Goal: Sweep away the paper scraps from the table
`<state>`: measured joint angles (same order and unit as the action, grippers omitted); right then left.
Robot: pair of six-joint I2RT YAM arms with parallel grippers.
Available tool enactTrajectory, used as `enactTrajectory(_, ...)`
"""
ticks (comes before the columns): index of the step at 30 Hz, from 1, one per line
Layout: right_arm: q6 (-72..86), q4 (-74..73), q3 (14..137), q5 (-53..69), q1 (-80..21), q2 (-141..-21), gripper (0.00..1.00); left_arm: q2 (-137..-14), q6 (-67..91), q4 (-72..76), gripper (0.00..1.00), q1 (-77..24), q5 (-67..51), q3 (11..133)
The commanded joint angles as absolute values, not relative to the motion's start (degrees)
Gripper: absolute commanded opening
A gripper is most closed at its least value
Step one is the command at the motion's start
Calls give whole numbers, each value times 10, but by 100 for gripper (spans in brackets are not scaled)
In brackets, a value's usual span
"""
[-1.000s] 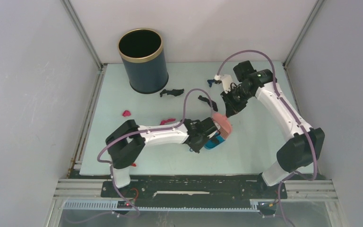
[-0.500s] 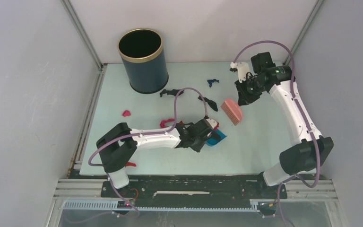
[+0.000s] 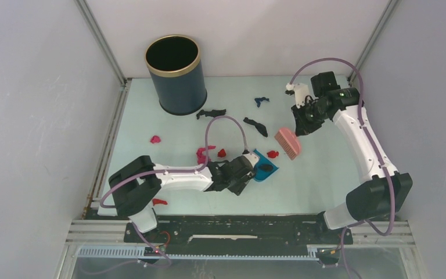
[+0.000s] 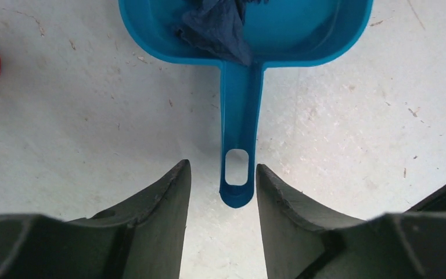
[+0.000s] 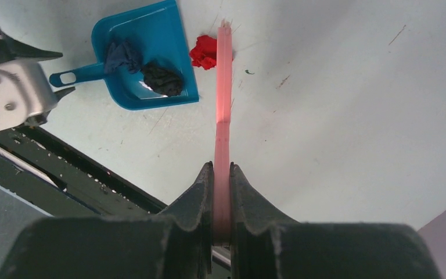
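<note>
My left gripper should close on the dustpan now: the end of the dustpan's handle, with the hole, is between my fingers, so they would hold the dustpan.
The blue dustpan [image 3: 265, 169] lies on the table [image 3: 145, 110] with dark scraps [image 5: 162, 78] in it. My left gripper [image 4: 222, 174] is open; the end of the dustpan handle [image 4: 238, 145] sits between its fingertips, ungripped. My right gripper [image 5: 222, 168] is shut on the pink hand brush [image 3: 288, 142], held right of the pan. A red scrap [image 3: 272, 154] lies between brush and pan. Pink-red scraps [image 3: 201, 154] lie left of the pan, black ones [image 3: 211, 113] and a blue one [image 3: 260, 100] farther back.
A dark round bin [image 3: 175, 74] with a gold rim stands at the back left. One pink scrap [image 3: 155, 139] lies at the left and a red one [image 3: 159, 201] by the left arm's base. White walls and grey rails edge the table.
The right gripper carried the brush from over the dustpan up and to the right. The left gripper drew back to the left, and is now over the end of the dustpan handle.
</note>
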<state>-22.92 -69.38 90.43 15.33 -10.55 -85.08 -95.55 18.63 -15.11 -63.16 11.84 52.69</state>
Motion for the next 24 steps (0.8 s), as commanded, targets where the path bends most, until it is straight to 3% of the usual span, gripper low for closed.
enactTrajectory(1, -226, -654, 899, 146, -102, -840, 0, -924, 185, -88, 50, -636, 115, 507)
enactTrajectory(8, -211, -607, 901, 38, -135, -890, 0, -939, 171, -88, 27, -638, 95, 515)
enactTrajectory(13, -213, -585, 912, -15, -178, -930, 0, -956, 216, -222, 8, -640, 81, 587)
enactTrajectory(18, -205, -596, 926, -7, -209, -966, 0, -957, 248, -327, 0, -649, 47, 623)
enactTrajectory(24, -192, -601, 902, 7, -253, -959, 0, -981, 259, -356, 0, -649, 26, 647)
